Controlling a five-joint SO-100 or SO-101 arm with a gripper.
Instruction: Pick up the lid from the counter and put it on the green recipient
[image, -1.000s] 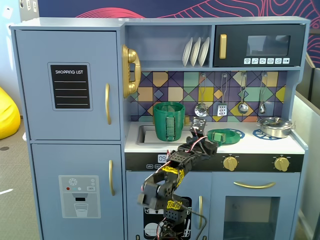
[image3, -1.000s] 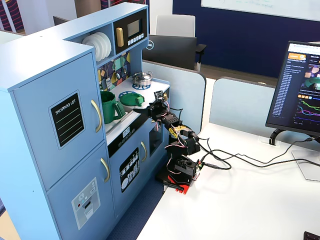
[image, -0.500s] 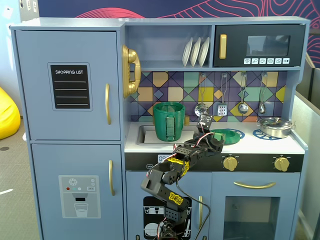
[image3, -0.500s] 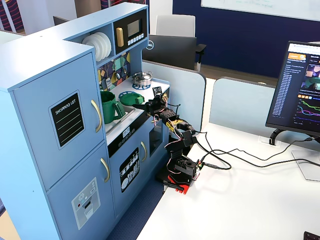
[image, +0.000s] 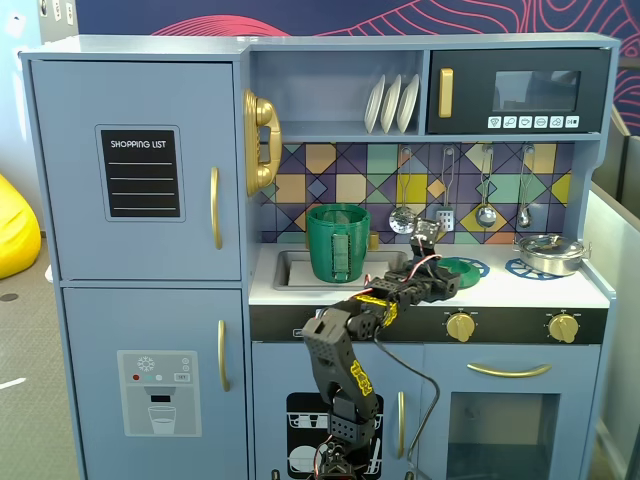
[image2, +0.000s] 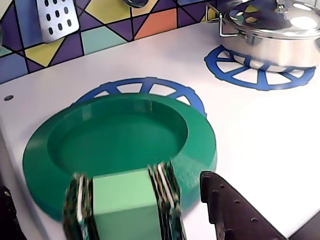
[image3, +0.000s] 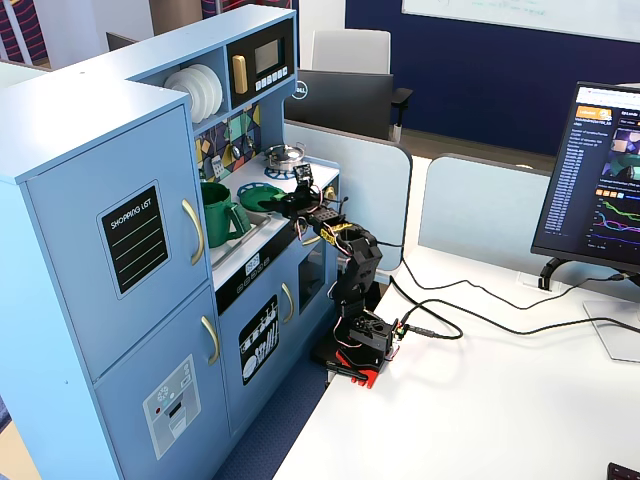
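Next, my gripper grabs the lid by its block-shaped handle (image: 458, 268) to set the green lid on the green recipient (image: 338, 242).
The green lid (image2: 120, 135) lies flat on the white counter (image2: 260, 145), covering most of the left blue burner ring (image2: 145, 87). Its block-shaped handle (image2: 125, 205) faces the wrist camera. My gripper (image2: 105, 185) is open and low over the lid's near edge, with one black finger (image2: 225, 205) to the right of the handle and the other at the frame's left edge; a gap shows on each side of the handle. In a fixed view the gripper (image: 445, 280) sits at the lid (image: 465, 267). The green pot (image: 338, 243) stands upright in the sink to the left.
A shiny steel pan (image2: 272, 30) with its lid sits on the right burner ring (image2: 260, 75). Utensils hang on the tiled back wall (image: 440, 180). The pot (image3: 215, 212) and the arm (image3: 350, 260) also show in the side fixed view.
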